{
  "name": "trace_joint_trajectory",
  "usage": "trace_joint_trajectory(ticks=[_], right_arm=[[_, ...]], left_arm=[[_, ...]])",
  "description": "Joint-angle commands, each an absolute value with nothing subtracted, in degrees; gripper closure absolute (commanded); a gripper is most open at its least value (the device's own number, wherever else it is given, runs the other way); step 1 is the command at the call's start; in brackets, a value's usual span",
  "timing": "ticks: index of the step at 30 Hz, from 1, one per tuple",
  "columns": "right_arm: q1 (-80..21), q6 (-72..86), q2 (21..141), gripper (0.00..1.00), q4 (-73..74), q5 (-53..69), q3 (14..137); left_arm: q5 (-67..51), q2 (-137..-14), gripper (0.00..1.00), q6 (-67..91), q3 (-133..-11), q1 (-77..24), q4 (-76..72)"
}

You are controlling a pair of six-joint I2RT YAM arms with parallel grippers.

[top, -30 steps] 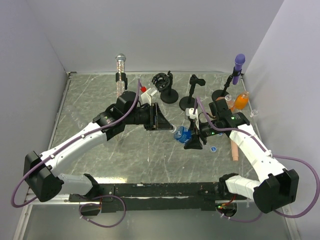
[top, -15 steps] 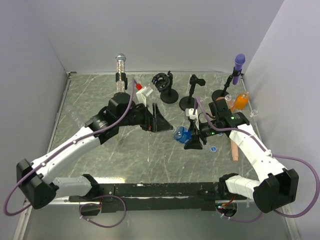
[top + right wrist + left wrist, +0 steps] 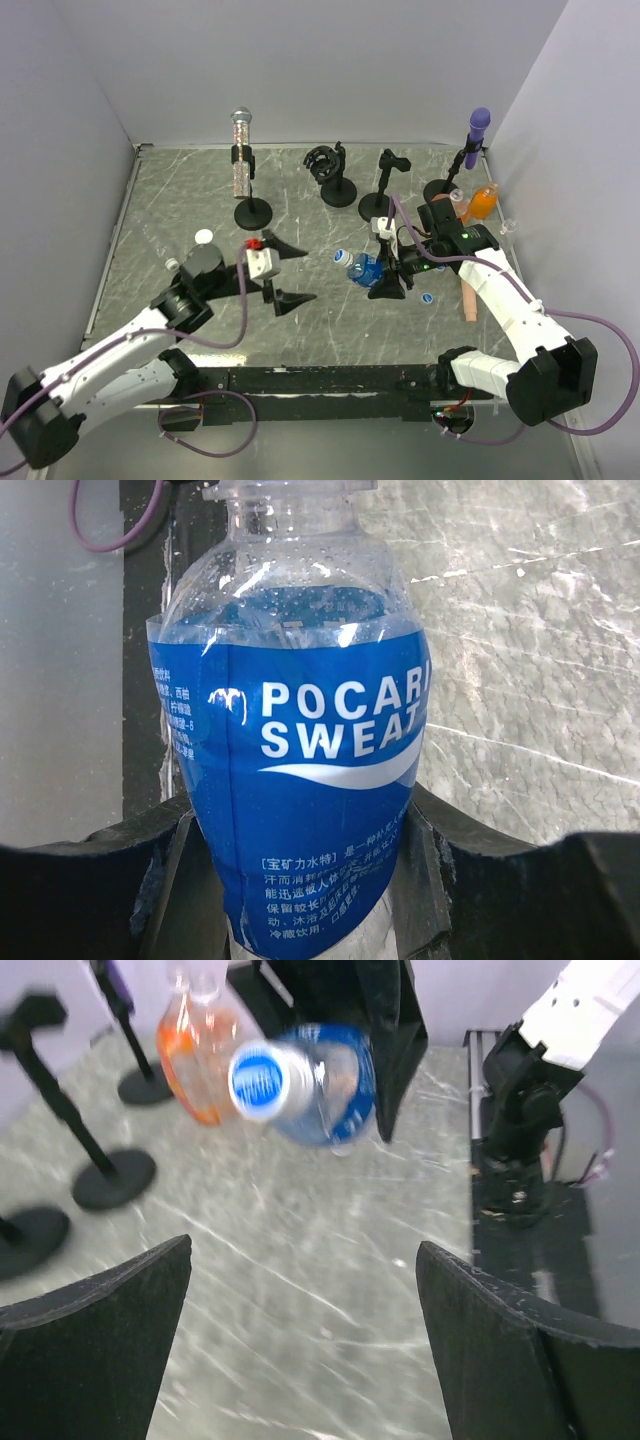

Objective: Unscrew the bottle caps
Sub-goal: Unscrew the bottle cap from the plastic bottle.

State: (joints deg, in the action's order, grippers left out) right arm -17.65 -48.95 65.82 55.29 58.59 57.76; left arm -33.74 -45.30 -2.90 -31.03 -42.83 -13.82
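The blue bottle cap [image 3: 341,257] [image 3: 258,1080] is next: my left gripper will face it end-on and grab its opposite sides, so a turn of my wrist can unscrew it.
My right gripper [image 3: 386,276] is shut on the blue-labelled bottle [image 3: 366,268], which it holds sideways above the table. In the right wrist view the black fingers [image 3: 432,865] press both sides of the bottle's label [image 3: 300,780]. The white bottle cap [image 3: 341,257] with a blue centre sits on the bottle's neck and points left; the left wrist view shows this cap [image 3: 258,1080] facing the camera. My left gripper [image 3: 300,272] stands open to the bottle's left, well apart from it. Only bare table shows between its fingers [image 3: 303,1260].
A loose blue cap [image 3: 427,297] lies right of the held bottle and a white cap [image 3: 204,237] lies at the left. An orange bottle [image 3: 482,203] stands at the back right. Black stands [image 3: 340,190] line the back, one with a silver microphone [image 3: 240,125], one with a purple one [image 3: 479,122].
My left gripper opened, came off the bottle's cap end and drew back to the near left. The right gripper and the bottle stayed where they were.
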Motion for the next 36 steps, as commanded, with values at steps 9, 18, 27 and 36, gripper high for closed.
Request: trace_joint_trajectory(ticks=[9,18,27,36], right_arm=[[-18.0,-50.2,64.8,0.73,55.0,60.5,58.5],[-18.0,-50.3,64.8,0.73,55.0,60.7,58.5],[-18.0,-50.3,64.6,0.73,54.9,60.7,58.4],[-18.0,-50.2,64.6,0.73,55.0,60.6,58.4]], left_arm=[[-49.5,-63.7,0.1,-16.1,-46.9,-42.0,-23.3],[-55.5,-69.3,0.36,-17.0,-52.8,-41.9,-18.3],[-55.6,-70.6,0.43,-18.5,-54.1,-41.9,-14.7],[-56.5,-71.5,0.57,-16.4,-54.8,-41.9,-15.1]])
